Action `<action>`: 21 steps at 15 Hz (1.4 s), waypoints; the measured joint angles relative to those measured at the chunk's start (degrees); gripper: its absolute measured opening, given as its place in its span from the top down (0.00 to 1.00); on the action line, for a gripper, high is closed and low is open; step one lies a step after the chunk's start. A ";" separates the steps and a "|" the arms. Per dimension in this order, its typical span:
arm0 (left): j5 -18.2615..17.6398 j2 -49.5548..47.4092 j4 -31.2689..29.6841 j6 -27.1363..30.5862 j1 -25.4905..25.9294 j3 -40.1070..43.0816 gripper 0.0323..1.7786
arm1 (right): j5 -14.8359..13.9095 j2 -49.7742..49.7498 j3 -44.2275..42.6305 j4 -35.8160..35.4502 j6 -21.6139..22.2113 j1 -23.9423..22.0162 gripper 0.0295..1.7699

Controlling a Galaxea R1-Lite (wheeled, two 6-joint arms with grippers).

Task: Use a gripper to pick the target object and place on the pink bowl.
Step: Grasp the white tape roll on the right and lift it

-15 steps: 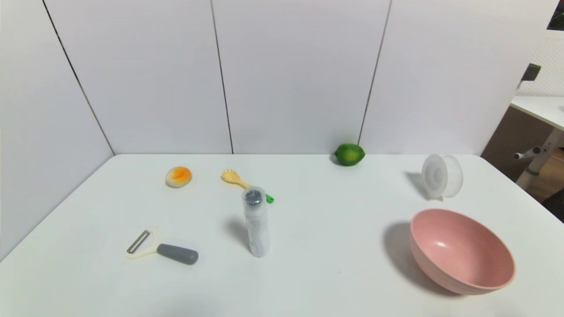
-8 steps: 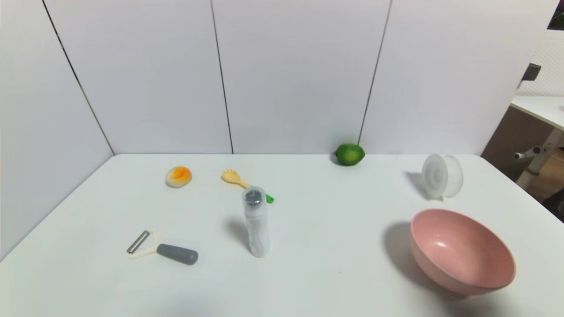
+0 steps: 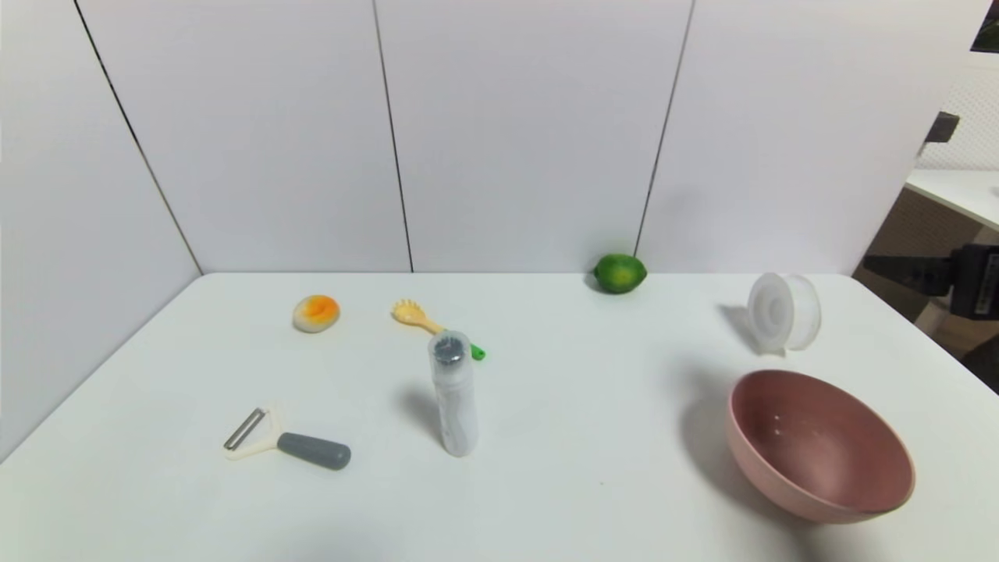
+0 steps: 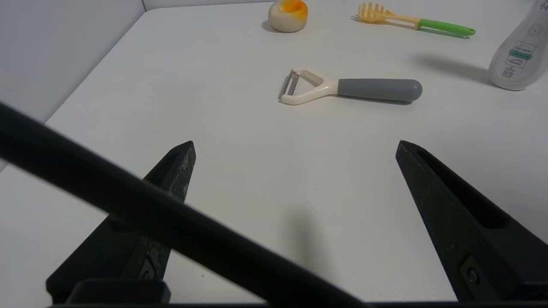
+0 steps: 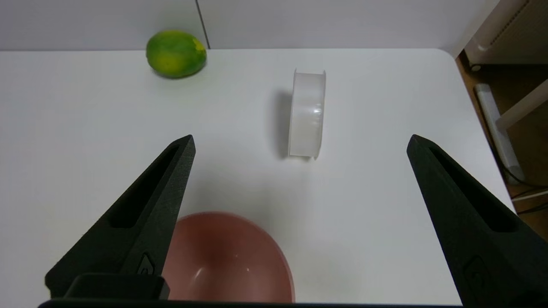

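I need to place the white container in the pink bowl, so I should pick the container up by its round flat sides with my right gripper next.
The target object (image 3: 783, 312), a squat translucent white container, lies on its side at the back right of the table, just beyond the pink bowl (image 3: 749, 460). The black end of my right arm (image 3: 972, 281) shows at the right edge of the head view. In the right wrist view my right gripper (image 5: 299, 139) hangs open and empty above the table. The container (image 5: 306, 113) lies ahead between its fingers, and the bowl (image 5: 227, 261) is below and nearer. My left gripper (image 4: 295, 143) is open over the front left of the table, holding nothing.
A lime (image 3: 619, 273) sits by the back wall. A tall clear bottle (image 3: 453, 394) stands mid-table, with a grey-handled peeler (image 3: 289, 445), a yellow-green pasta fork (image 3: 433, 324) and an orange-white round piece (image 3: 316, 313) to its left. The table's right edge (image 3: 921, 336) is close to the container.
My right arm has come into the head view at the right edge, and its shadow now darkens the bowl. None of the objects has moved.
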 joint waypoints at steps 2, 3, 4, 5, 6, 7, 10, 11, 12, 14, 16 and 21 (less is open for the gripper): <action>0.00 0.00 0.00 -0.02 0.00 0.00 0.05 | -0.06 6.61 -3.11 0.15 -0.16 -0.30 0.03; 0.00 0.00 0.00 -0.02 0.00 0.00 0.05 | -0.01 9.62 -4.36 0.30 -0.44 -0.61 0.03; 0.00 0.00 0.00 -0.02 0.00 0.00 0.05 | 0.00 12.46 -5.32 0.43 -1.01 -1.08 0.03; 0.00 0.00 0.00 0.00 0.00 0.00 0.05 | 0.07 15.30 -6.18 0.50 -2.04 -1.74 0.03; 0.02 0.00 0.00 -0.02 0.00 0.00 0.05 | 0.07 17.75 -6.90 0.67 -2.97 -2.34 0.03; 0.00 0.00 0.00 -0.02 0.00 0.00 0.05 | 0.07 19.98 -7.61 0.74 -3.66 -2.82 0.03; 0.00 0.00 0.00 0.00 0.00 0.00 0.05 | 0.11 25.73 -9.59 0.54 -4.68 -3.36 0.03; 0.00 0.00 0.00 -0.02 0.00 0.00 0.05 | 0.16 27.34 -10.18 0.56 -5.10 -3.36 0.03; 0.00 0.00 0.00 0.00 0.00 0.00 0.05 | 0.18 28.70 -10.67 0.74 -5.81 -3.23 0.03; 0.02 0.00 0.00 0.01 0.00 0.00 0.05 | 0.41 30.98 -11.14 0.56 -7.41 -2.90 0.03; -0.02 0.00 0.00 0.00 0.00 0.00 0.05 | 0.40 32.68 -11.63 0.15 -7.90 -2.34 0.03; 0.00 0.00 0.00 0.00 0.00 0.00 0.05 | 0.33 36.52 -15.71 0.06 -7.90 -1.72 0.03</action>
